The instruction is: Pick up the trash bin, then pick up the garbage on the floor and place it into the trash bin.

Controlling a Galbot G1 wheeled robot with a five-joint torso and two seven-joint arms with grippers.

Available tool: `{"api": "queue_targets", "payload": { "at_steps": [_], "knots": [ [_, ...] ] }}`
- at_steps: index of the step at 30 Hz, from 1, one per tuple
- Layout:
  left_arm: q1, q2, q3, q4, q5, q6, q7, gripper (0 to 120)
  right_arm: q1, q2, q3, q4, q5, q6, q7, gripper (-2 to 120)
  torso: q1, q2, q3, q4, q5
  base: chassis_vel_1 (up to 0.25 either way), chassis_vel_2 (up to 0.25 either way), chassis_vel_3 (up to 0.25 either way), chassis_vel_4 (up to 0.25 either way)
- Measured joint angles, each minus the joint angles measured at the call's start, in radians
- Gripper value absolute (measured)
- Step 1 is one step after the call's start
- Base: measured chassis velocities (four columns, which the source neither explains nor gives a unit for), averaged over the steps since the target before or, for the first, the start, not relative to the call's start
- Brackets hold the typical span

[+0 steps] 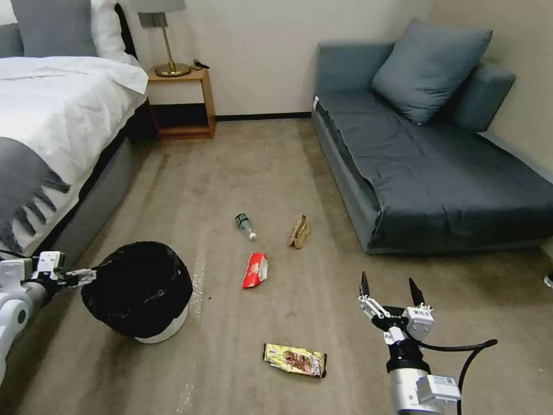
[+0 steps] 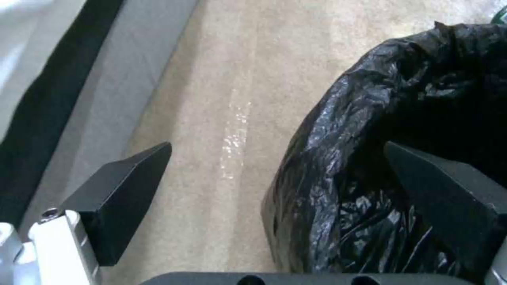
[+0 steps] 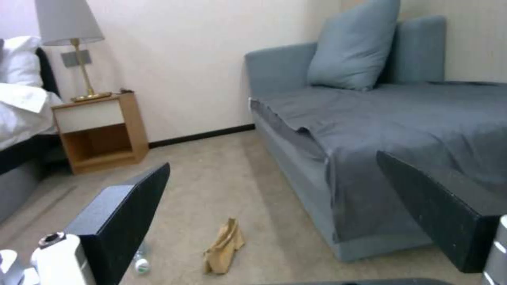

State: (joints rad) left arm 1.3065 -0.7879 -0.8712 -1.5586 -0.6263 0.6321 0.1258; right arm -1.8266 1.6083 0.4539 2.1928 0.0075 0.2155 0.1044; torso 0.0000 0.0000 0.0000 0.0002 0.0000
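Note:
My left gripper takes hold of the trash bin by its thin bag-covered rim (image 1: 97, 276) next. The trash bin's round body (image 1: 160, 331) is far wider than my open fingers.
The trash bin (image 1: 138, 291) stands on the carpet at the left, white-bodied with a black bag liner (image 2: 370, 138) over its rim. My left gripper (image 1: 86, 276) is at the bin's left rim, open (image 2: 278, 144), one finger outside on the carpet side and the other over the bag. The garbage lies on the floor: a clear bottle (image 1: 245, 225), a brown paper bag (image 1: 299, 231), a red-and-white packet (image 1: 255, 270) and a yellow-brown wrapper (image 1: 295, 360). My right gripper (image 1: 389, 281) hangs open and empty right of the wrapper (image 3: 273, 159), with the paper bag (image 3: 224, 247) and bottle (image 3: 140, 263) ahead of it.
A bed (image 1: 52, 115) runs along the left, close behind the bin. A grey sofa (image 1: 438, 167) fills the right side. A wooden nightstand (image 1: 181, 104) with a lamp stands against the far wall. Open carpet lies between bed and sofa.

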Motion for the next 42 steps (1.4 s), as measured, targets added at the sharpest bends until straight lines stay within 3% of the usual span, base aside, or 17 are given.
{"api": "queue_targets", "payload": {
  "at_steps": [8,14,18,28,31,33,37,42],
  "knots": [
    [-0.089,-0.021,0.095,0.072,-0.027,0.072,-0.026,100,-0.016,0.000,-0.022,-0.001,-0.028,0.007,0.006,100,0.000,0.000,0.000,-0.0002,0.0000,0.000,0.000,0.000,0.000],
    [-0.142,-0.038,0.129,0.107,-0.036,0.099,-0.031,98,-0.016,0.000,-0.022,-0.001,-0.035,0.007,0.008,100,0.000,0.000,0.000,-0.0002,0.0000,0.000,0.000,0.000,0.000],
    [-0.174,-0.045,0.149,0.130,-0.034,0.107,-0.053,84,-0.016,0.000,-0.022,-0.005,-0.036,0.008,0.010,100,0.000,0.000,0.000,-0.0003,0.0000,0.000,0.000,0.000,0.000],
    [-0.155,-0.054,0.135,0.129,-0.030,0.107,-0.061,55,-0.010,0.000,-0.031,-0.018,-0.034,0.007,0.011,100,0.000,0.000,0.000,-0.0002,0.0000,0.000,0.000,0.000,0.000],
    [-0.138,-0.056,0.119,0.121,-0.033,0.106,-0.061,40,-0.009,0.000,-0.033,-0.021,-0.030,0.005,0.011,100,0.000,0.000,0.000,-0.0001,0.0000,0.000,0.000,0.000,0.000],
    [-0.138,-0.056,0.119,0.121,-0.033,0.106,-0.061,40,-0.009,0.000,-0.033,-0.021,-0.030,0.005,0.011,100,0.000,0.000,0.000,-0.0001,0.0000,0.000,0.000,0.000,0.000],
    [-0.125,-0.061,0.101,0.114,-0.038,0.105,-0.065,18,-0.004,0.000,-0.037,-0.025,-0.028,0.000,0.011,100,0.000,0.000,0.000,-0.0001,0.0000,0.000,0.000,0.000,0.000],
    [-0.113,-0.065,0.085,0.102,-0.050,0.104,-0.069,8,-0.002,0.000,-0.038,-0.029,-0.020,-0.003,0.010,100,0.000,0.000,0.000,-0.0006,0.0000,0.000,0.000,0.000,0.000]
  ]
}}
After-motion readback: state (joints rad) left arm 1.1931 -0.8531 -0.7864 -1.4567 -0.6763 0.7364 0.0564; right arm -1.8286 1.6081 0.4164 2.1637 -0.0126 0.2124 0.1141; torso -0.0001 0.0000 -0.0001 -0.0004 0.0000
